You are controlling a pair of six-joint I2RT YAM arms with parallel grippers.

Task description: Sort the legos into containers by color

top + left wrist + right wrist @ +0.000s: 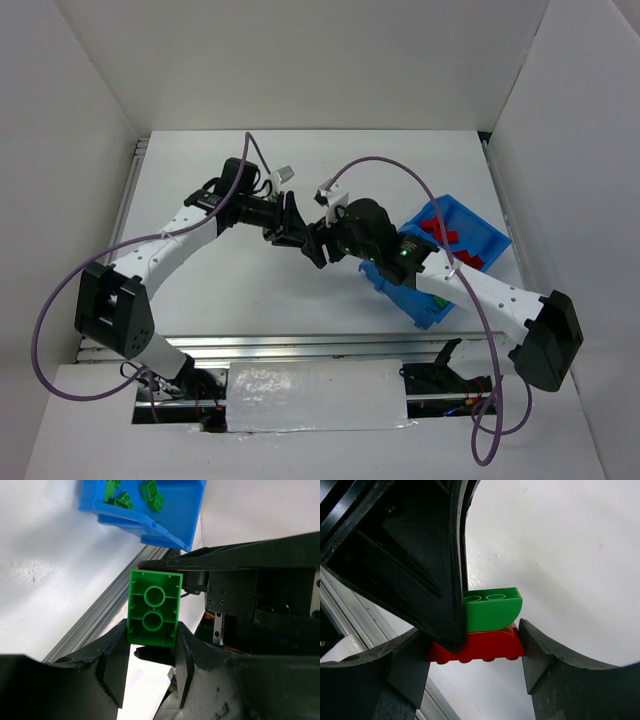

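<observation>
The green lego would come off the red lego if I lifted my left gripper now. My left gripper holds the green lego, and my right gripper is holding the red one.
Both grippers meet in mid-air over the middle of the table. A green lego (pixel 152 607) with a rounded side is stuck on a red lego (pixel 475 647). My left gripper (pixel 150 650) is shut on the green lego (pixel 492 609), its underside facing the left wrist camera. My right gripper (pixel 475 655) is shut on the red lego, end to end. In the top view the left gripper (pixel 290 225) and the right gripper (pixel 318 243) touch tips, and the bricks are hidden there. The blue bin (pixel 490 235) lies to the right under the right arm.
Several red legos (pixel 440 235) lie in the bin's far compartment. Several green legos (pixel 130 495) lie in another compartment of the bin (pixel 170 530). White walls surround the table. A metal rail (pixel 95 617) runs along the table's near edge.
</observation>
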